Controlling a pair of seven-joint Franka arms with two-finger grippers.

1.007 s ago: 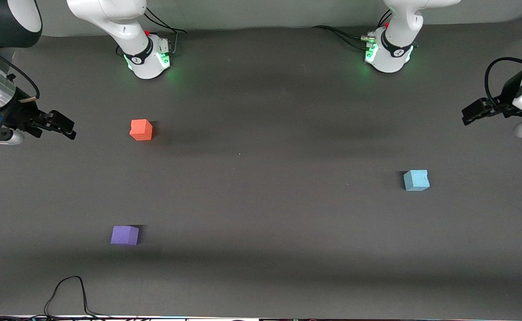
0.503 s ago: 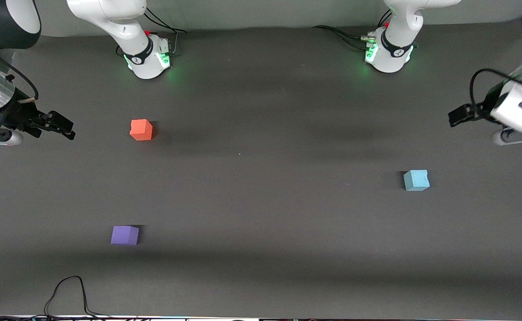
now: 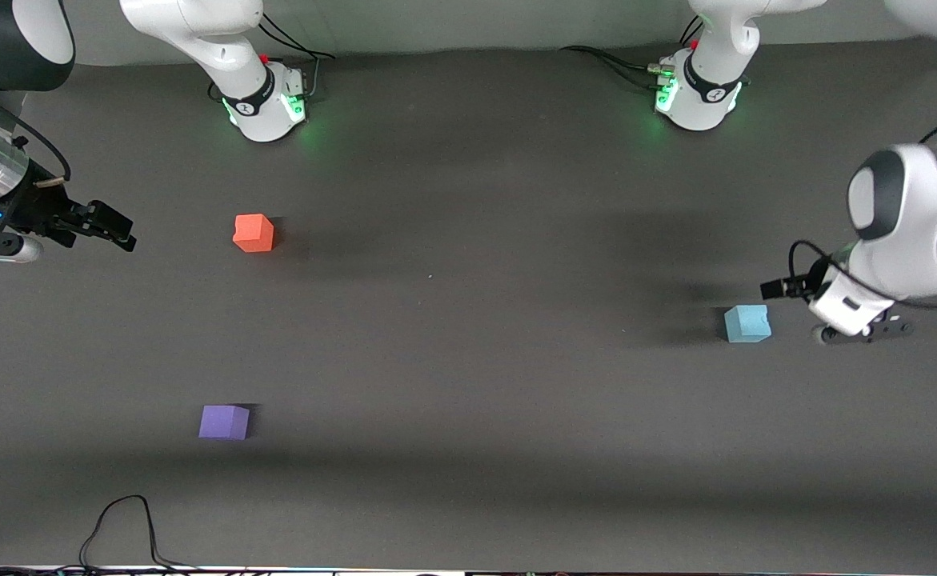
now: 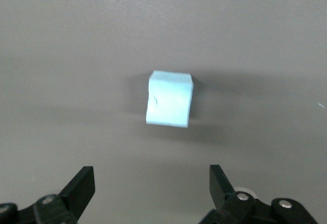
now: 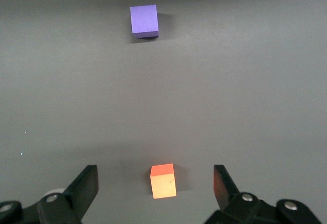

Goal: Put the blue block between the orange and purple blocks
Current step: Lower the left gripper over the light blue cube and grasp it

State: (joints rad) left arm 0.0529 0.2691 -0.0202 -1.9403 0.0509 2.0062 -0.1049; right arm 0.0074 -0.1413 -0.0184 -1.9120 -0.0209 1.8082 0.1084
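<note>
My left gripper grabs the blue block by its opposite sides next, to set the blue block between the orange and purple blocks.
The blue block sits on the table toward the left arm's end; it also shows in the left wrist view. My left gripper is open and empty, up over the table right beside the blue block, apart from it. The orange block and the purple block sit toward the right arm's end, the purple one nearer the front camera. My right gripper is open and empty, waiting beside the orange block. The right wrist view shows the orange block and the purple block ahead of the right gripper.
A black cable loops on the table by the front edge toward the right arm's end. The arm bases stand at the back. A wide bare stretch of dark table lies between the blue block and the other two.
My left arm has swung in and down from the table's end to right beside the blue block. The right arm and all blocks have not moved.
</note>
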